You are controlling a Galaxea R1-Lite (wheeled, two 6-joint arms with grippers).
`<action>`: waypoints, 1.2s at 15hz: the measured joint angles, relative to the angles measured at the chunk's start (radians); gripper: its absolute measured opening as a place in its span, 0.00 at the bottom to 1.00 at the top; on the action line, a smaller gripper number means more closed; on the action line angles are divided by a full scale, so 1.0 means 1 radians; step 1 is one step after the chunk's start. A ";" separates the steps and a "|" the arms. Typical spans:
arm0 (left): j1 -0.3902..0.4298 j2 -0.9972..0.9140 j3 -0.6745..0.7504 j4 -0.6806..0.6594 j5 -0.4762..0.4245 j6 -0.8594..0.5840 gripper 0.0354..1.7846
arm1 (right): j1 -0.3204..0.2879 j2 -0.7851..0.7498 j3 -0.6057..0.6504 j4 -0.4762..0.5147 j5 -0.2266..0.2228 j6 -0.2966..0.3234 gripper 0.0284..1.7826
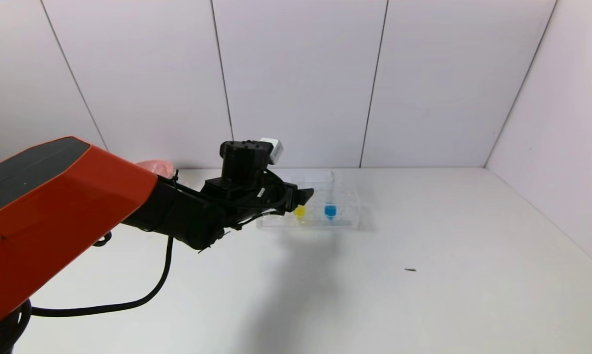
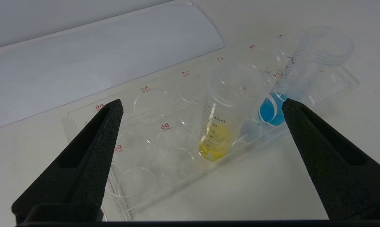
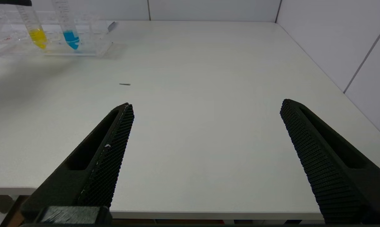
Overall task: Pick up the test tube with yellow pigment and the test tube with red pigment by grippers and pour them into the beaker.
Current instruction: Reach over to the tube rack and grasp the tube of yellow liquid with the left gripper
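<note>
The left gripper reaches the yellow tube next and grabs its upper side just under the tube's rim, since the clear rack surrounds the tube's lower half.
The test tube with yellow pigment stands upright in a clear rack, beside a blue-tipped tube. My left gripper hangs open just above and in front of the yellow tube, a finger on either side and touching nothing. In the head view the left gripper sits over the rack's left end, right above the yellow tube. My right gripper is open and empty over the table's near edge. The test tube with red pigment and the beaker are out of view.
A pink bowl peeks out behind the left arm at the back left. A small dark speck lies on the white table to the right. The blue-tipped tube stands right of the yellow one. White walls close the back and right.
</note>
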 joint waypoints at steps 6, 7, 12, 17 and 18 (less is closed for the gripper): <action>0.000 0.031 -0.032 0.014 0.000 0.001 0.99 | 0.000 0.000 0.000 0.000 0.000 0.000 0.95; 0.000 0.035 -0.036 0.014 0.000 0.002 0.99 | 0.000 0.000 0.000 0.000 0.000 0.000 0.95; 0.000 0.051 -0.053 0.016 0.000 0.004 0.99 | 0.000 0.000 0.000 0.000 0.000 0.000 0.95; -0.002 0.054 -0.064 0.029 -0.002 0.006 0.97 | 0.000 0.000 0.000 0.000 0.000 0.000 0.95; -0.003 0.055 -0.064 0.029 -0.002 0.008 0.93 | 0.000 0.000 0.000 0.000 0.000 0.000 0.95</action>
